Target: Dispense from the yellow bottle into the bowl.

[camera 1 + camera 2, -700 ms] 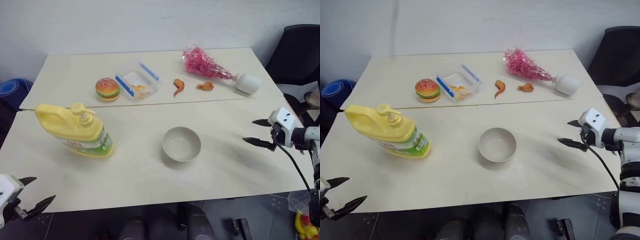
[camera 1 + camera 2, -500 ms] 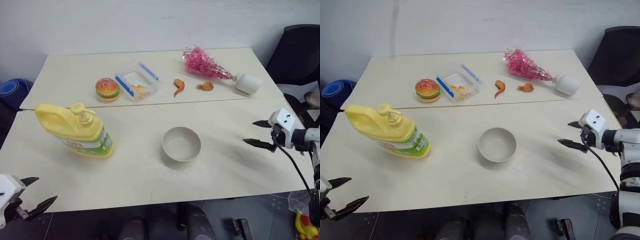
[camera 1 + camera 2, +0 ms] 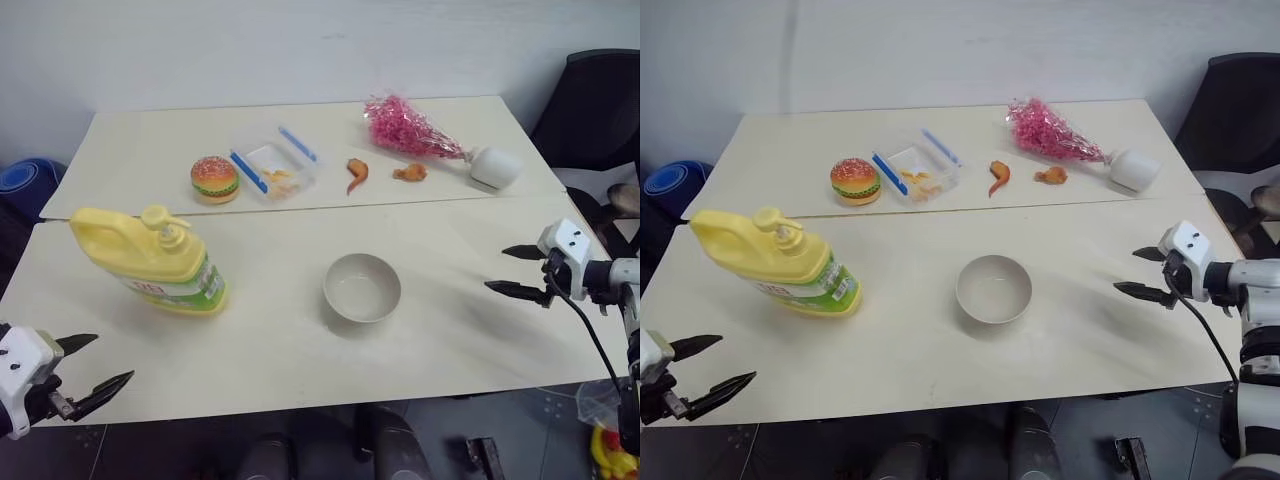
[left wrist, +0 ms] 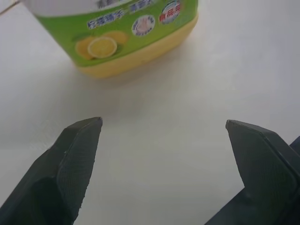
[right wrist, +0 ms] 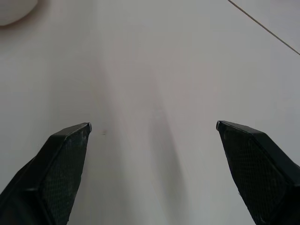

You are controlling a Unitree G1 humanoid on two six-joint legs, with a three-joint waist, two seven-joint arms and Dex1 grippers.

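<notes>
The right gripper pinches the bowl by its rim next, so the bowl sits open under the yellow bottle's pump.
The yellow bottle, a big jug with a pump top and green-and-white label, stands on the left of the near table. The small grey-white bowl sits in the middle of that table, empty. My left gripper hovers open at the table's front-left edge, below the bottle and apart from it; the left wrist view shows the bottle's base ahead of the empty fingers. My right gripper is open over the table's right side, well right of the bowl, holding nothing.
On the far table lie a toy burger, a clear box with blue strips, two orange food pieces, and a pink bouquet in a white holder. A black chair stands at the right.
My left gripper has moved up and inward over the table's front-left edge, toward the bottle. The right gripper, bottle and bowl have stayed put.
</notes>
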